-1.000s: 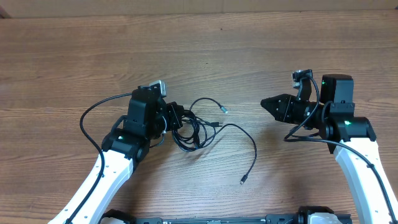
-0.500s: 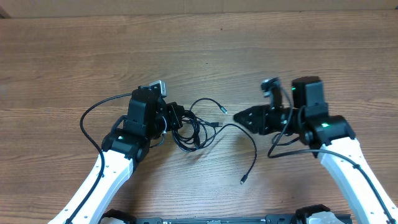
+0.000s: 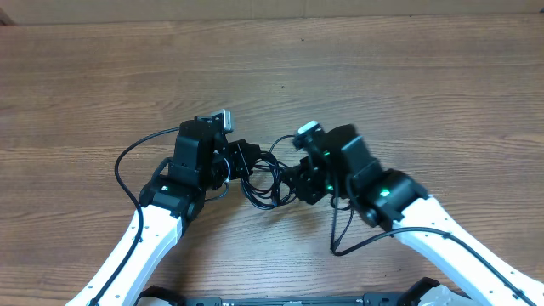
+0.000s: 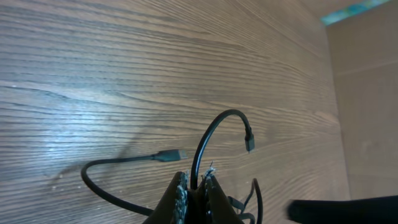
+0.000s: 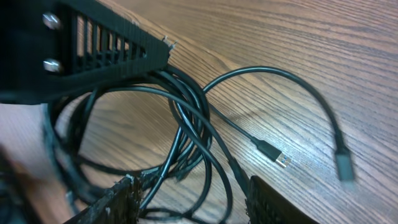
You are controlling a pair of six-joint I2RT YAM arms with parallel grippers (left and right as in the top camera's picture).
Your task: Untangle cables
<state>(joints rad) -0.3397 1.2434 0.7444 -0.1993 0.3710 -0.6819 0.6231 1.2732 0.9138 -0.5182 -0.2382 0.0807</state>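
Note:
I will next grab the cable strands with my right gripper on the side of the coil opposite my left gripper. Then I can pull the strands loose and untangle them.
The cables [image 3: 262, 189] hang as a tangled black coil above the wooden table between my two grippers. My left gripper [image 3: 245, 160] is shut on a bundle of several strands at the coil's left side. In the left wrist view one strand [image 4: 214, 121] arches up from the shut gripper [image 4: 194, 182] to a small plug [image 4: 249, 144]. My right gripper [image 3: 289, 183] is at the coil's right side, open, and in its wrist view the gripper [image 5: 194, 190] has several strands [image 5: 186, 134] running between its fingers [image 5: 121, 193]. A USB plug [image 5: 273, 152] lies just beyond them.
One loose strand trails toward the front, ending in a plug [image 3: 337, 248]. The left arm's own thicker cable [image 3: 127, 157] loops out to the left. Bare wooden table [image 3: 408, 76] stretches behind and to both sides, and its far edge [image 3: 255, 17] runs along the top.
My right arm has swung left from the table's right side to the coil, and its jaws have opened around strands. The left gripper has stayed shut in place.

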